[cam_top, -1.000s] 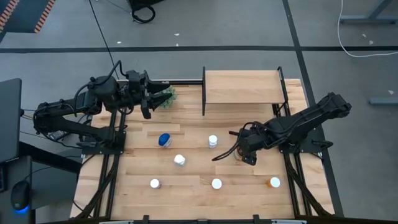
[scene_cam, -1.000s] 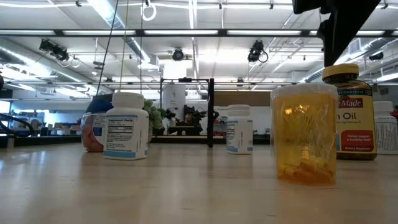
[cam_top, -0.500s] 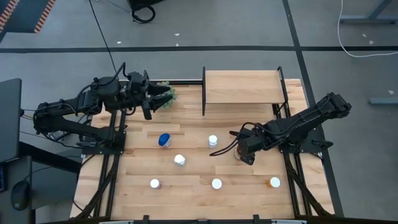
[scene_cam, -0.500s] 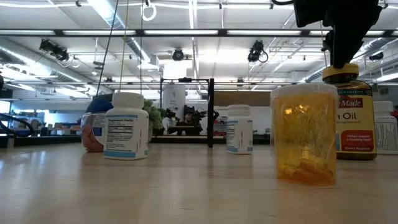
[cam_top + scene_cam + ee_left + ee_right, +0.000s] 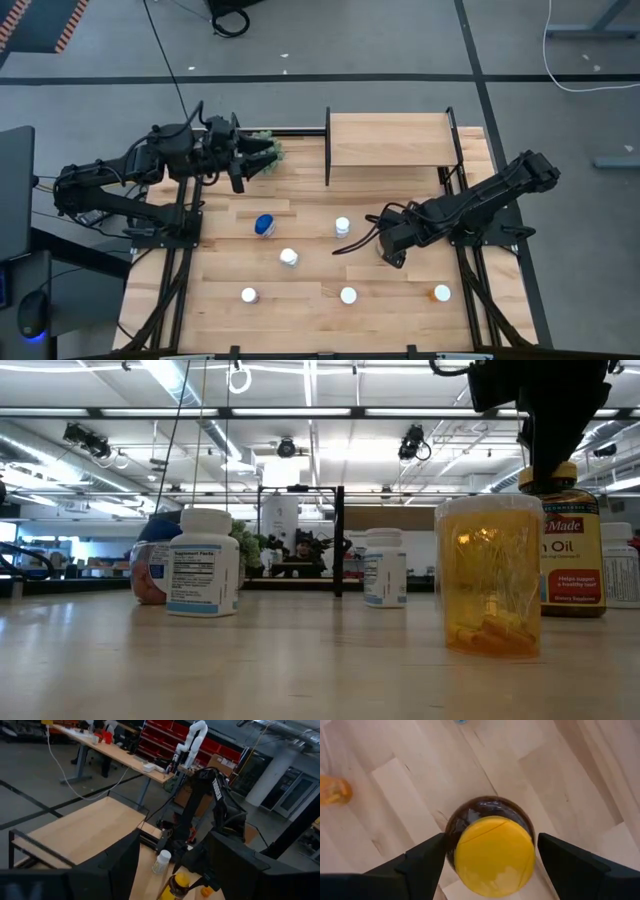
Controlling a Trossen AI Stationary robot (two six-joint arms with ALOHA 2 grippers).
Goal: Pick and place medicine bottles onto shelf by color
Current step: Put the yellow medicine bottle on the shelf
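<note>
The fingers of my right gripper are on both sides of the yellow cap [image 5: 495, 857]. They would hold the amber bottle if they closed now, so my right gripper needs to close.
A larger amber bottle with a yellow cap [image 5: 494, 851] stands upright on the table, right of centre. My right gripper [image 5: 490, 845] hangs open just above it, pointing down, with one finger on either side of the cap; I see no touch. In the low view the amber bottle [image 5: 572, 540] stands under the right gripper [image 5: 548, 445]. A blue bottle [image 5: 264, 225], several white bottles [image 5: 343, 226] and an orange one [image 5: 441, 293] stand on the table. The shelf [image 5: 390, 140] is at the far edge. My left gripper [image 5: 250, 158] waits open and level at the far left.
A green spiky plant [image 5: 270, 152] sits just beyond the left gripper's fingers. A translucent orange bottle [image 5: 490, 575] stands close to the low camera. The shelf's black upright edge [image 5: 328, 148] faces the left arm. Bare wood lies between the bottles.
My right gripper has sunk toward the amber bottle's yellow cap and rolled a little about its own axis, staying open. The bottles have not moved.
</note>
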